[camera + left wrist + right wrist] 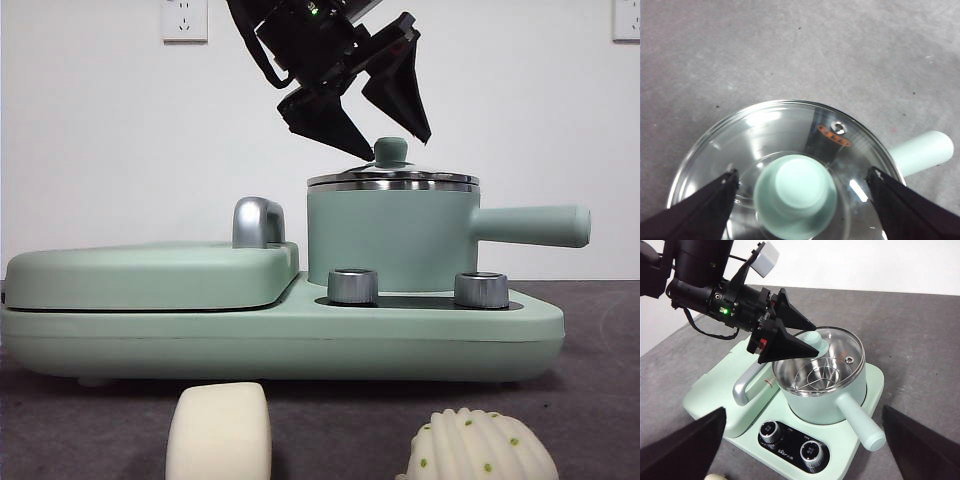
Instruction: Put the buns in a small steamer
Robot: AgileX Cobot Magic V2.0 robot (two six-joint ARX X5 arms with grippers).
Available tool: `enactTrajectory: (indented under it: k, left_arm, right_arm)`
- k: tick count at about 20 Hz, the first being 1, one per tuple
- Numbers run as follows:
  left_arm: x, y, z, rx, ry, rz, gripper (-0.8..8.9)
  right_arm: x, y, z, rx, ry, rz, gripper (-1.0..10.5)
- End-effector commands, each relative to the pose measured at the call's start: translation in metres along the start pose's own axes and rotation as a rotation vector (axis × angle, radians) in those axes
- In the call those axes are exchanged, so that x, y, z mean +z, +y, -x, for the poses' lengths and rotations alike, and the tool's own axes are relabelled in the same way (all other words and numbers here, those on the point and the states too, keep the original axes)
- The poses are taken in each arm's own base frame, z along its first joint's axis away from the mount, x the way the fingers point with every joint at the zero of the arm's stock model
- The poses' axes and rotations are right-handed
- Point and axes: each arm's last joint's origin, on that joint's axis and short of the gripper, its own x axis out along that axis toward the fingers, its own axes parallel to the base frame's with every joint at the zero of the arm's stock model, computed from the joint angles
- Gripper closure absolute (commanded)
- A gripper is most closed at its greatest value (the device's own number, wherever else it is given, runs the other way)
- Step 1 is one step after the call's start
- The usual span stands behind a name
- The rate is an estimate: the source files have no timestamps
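Note:
The glass lid [440, 174] is wider than my open fingers. My left gripper should next pick up the lid by the narrow green knob on top [391, 151].
Two buns lie on the dark table in front of the cooker: a smooth rounded one [218, 432] and a ribbed one with green dots [478, 447]. The small steamer [390, 240] stands on the right half of the cooker, its glass lid [770, 130] on. My left gripper [398, 148] hangs open just over the lid, one jaw on each side of the green knob [796, 200] and neither touching it. My right gripper [803, 412] is open and empty, held high in front of the cooker, well above the steamer [825, 405].
A flat mint griddle cover [140, 275] with a chrome handle [258, 222] fills the cooker's left half. Two steel dials [352, 286] [481, 290] sit below the pot. The pot's straight handle [530, 225] sticks out to the right.

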Motion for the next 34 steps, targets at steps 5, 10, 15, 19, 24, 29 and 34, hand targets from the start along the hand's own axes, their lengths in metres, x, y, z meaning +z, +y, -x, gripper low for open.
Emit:
enactTrajectory:
  k: [5, 10, 15, 19, 24, 29, 34]
  left_arm:
    - [0.002, -0.001, -0.011, 0.002, -0.002, -0.03, 5.57]
    - [0.002, -0.002, -0.011, 0.0, 0.002, -0.039, 6.12]
    - [0.001, -0.001, -0.011, 0.026, 0.018, -0.046, 7.47]
    - [0.002, -0.001, -0.011, 0.027, 0.008, -0.011, 7.66]
    - [0.01, -0.002, 0.0, 0.033, -0.021, 0.056, 8.0]
    - [0.025, -0.007, 0.029, 0.042, -0.092, 0.043, 7.98]
    - [0.037, -0.002, 0.07, 0.081, -0.163, 0.043, 7.98]
  right_arm:
    - [0.004, 0.001, 0.001, 0.004, -0.009, 0.013, 4.5]
    - [0.004, 0.001, 0.001, 0.004, -0.007, 0.009, 4.5]
    - [0.004, 0.001, 0.001, 0.003, -0.008, 0.01, 4.5]
    - [0.003, 0.001, 0.001, 0.003, -0.004, 0.007, 4.5]
    - [0.003, 0.001, 0.001, 0.003, 0.001, 0.004, 4.5]
    - [0.002, 0.001, 0.001, 0.002, 0.009, -0.002, 4.5]
    - [0.001, 0.001, 0.001, 0.015, 0.019, -0.028, 4.5]
